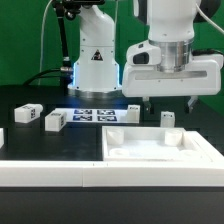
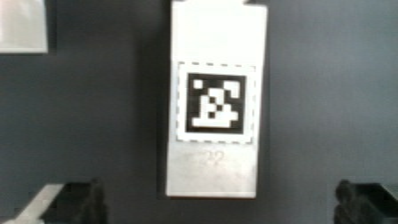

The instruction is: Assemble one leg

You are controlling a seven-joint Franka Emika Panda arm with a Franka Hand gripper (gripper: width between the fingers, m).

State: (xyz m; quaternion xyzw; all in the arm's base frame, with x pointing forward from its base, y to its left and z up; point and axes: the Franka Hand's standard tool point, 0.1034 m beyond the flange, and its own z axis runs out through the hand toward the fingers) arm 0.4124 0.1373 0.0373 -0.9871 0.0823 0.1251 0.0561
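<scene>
My gripper needs to grab the small white leg by its tagged body (image 1: 167, 119) next, so that it can assemble one leg onto the white square piece (image 1: 160, 150).
A small white leg (image 1: 169, 119) with a marker tag lies flat on the black table just behind the wide white square piece (image 1: 160, 150). My gripper (image 1: 168, 107) hangs open right above it, with one finger (image 1: 146, 104) on each side and clear of it. In the wrist view the leg (image 2: 217, 100) shows long and white with its tag facing the camera. It lies centred between the dark fingertips (image 2: 64, 204), and my gripper (image 2: 217, 208) is wide open around it without touching.
Three more legs lie on the table: two at the exterior view's left (image 1: 25, 113) (image 1: 55, 121) and one near the marker board (image 1: 132, 112). The marker board (image 1: 95, 114) lies in front of the robot base. A white edge (image 2: 18, 30) shows in the wrist view.
</scene>
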